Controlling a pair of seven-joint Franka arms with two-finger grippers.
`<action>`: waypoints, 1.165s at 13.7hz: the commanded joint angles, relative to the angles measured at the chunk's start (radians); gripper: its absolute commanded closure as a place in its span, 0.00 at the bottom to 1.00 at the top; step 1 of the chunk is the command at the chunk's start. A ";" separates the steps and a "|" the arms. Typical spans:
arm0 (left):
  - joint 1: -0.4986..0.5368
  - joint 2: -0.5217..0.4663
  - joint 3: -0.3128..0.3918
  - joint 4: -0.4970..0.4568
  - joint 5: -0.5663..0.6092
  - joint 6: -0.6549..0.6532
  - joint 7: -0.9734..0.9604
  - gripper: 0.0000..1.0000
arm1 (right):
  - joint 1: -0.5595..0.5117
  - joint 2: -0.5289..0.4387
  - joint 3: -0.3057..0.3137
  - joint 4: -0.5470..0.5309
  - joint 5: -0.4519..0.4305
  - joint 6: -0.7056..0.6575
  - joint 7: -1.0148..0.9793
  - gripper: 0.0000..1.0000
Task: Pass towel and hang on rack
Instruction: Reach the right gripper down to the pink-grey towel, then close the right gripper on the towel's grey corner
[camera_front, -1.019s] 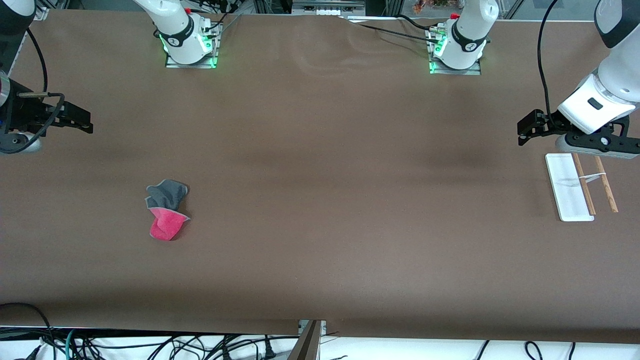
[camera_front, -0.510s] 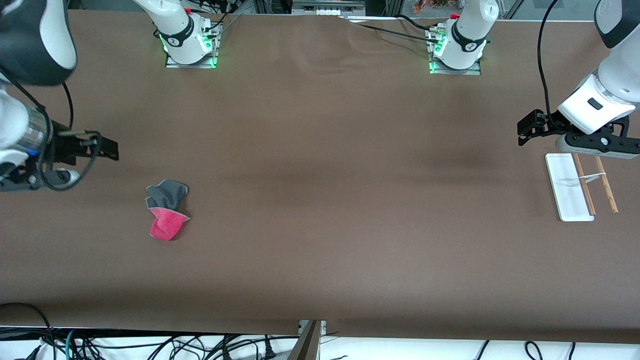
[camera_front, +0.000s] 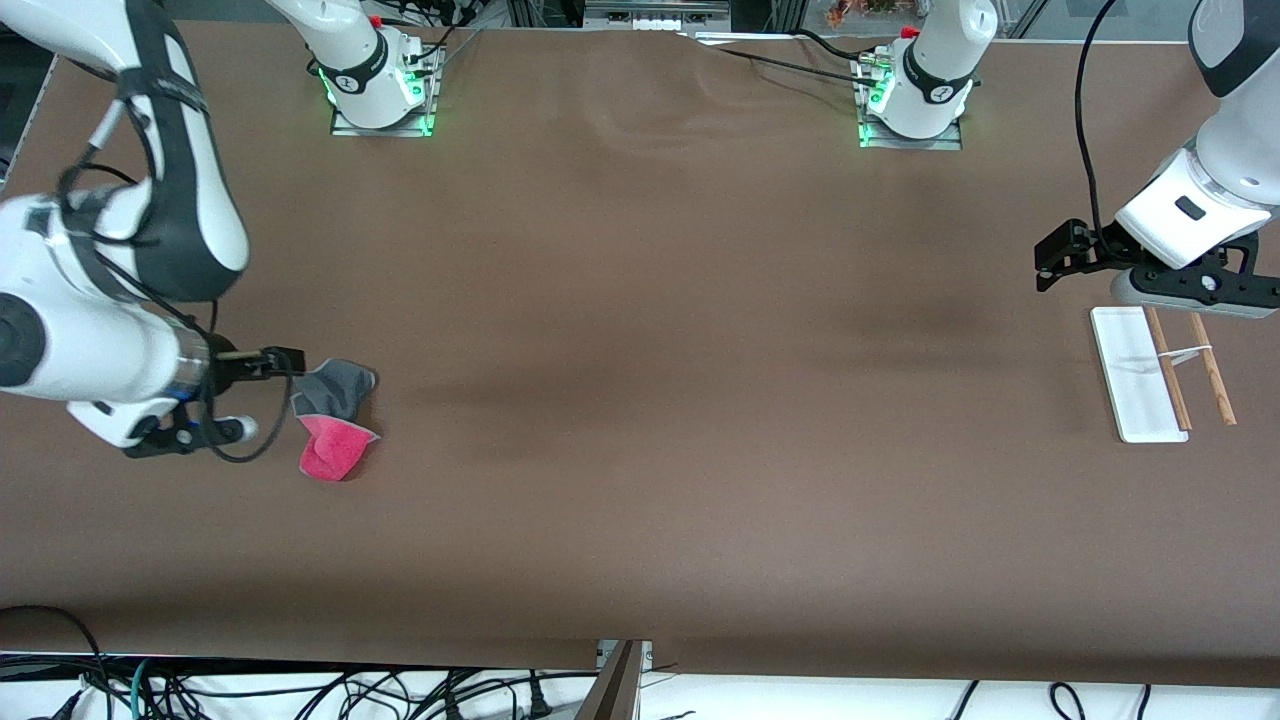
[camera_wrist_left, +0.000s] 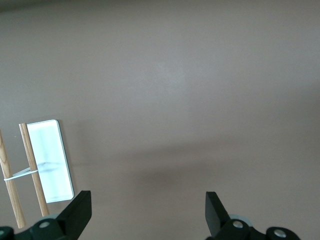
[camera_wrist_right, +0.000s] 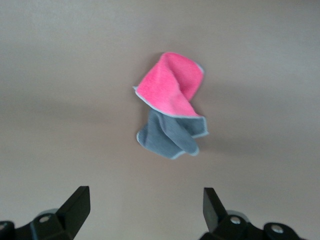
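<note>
My right gripper grabs the towel by its grey part (camera_front: 335, 388) next, to pass it over for hanging on the rack (camera_front: 1135, 385).
The towel (camera_front: 335, 415) lies crumpled on the brown table toward the right arm's end, grey part farther from the front camera and pink part nearer. In the right wrist view the towel (camera_wrist_right: 170, 107) lies ahead of the fingers, untouched. My right gripper (camera_front: 283, 360) is open and empty, still well above the towel's level; it also shows in its wrist view (camera_wrist_right: 145, 202). The rack (camera_front: 1135, 385) stands at the left arm's end, its white base and two wooden rods (camera_wrist_left: 30, 167) bare. My left gripper (camera_front: 1050, 262) is open and empty, waiting beside the rack, seen also in its wrist view (camera_wrist_left: 147, 207).
The two arm bases (camera_front: 380, 90) stand along the table edge farthest from the front camera. Cables (camera_front: 300, 690) hang below the near table edge. The brown table surface (camera_front: 650, 400) stretches bare between towel and rack.
My right arm has swung in from the table's end and come down, bringing its open gripper closer to the towel, still well above its level. The towel, rack and left arm have not moved.
</note>
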 joint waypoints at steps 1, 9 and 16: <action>0.004 0.016 -0.002 0.036 0.006 -0.023 0.022 0.00 | 0.019 0.045 0.001 -0.015 -0.020 0.055 -0.004 0.00; 0.004 0.016 -0.002 0.036 0.006 -0.025 0.022 0.00 | 0.007 0.130 -0.002 -0.081 -0.045 0.250 -0.115 0.00; 0.006 0.016 -0.002 0.036 0.006 -0.024 0.023 0.00 | -0.009 0.171 -0.005 -0.112 -0.045 0.326 -0.152 0.00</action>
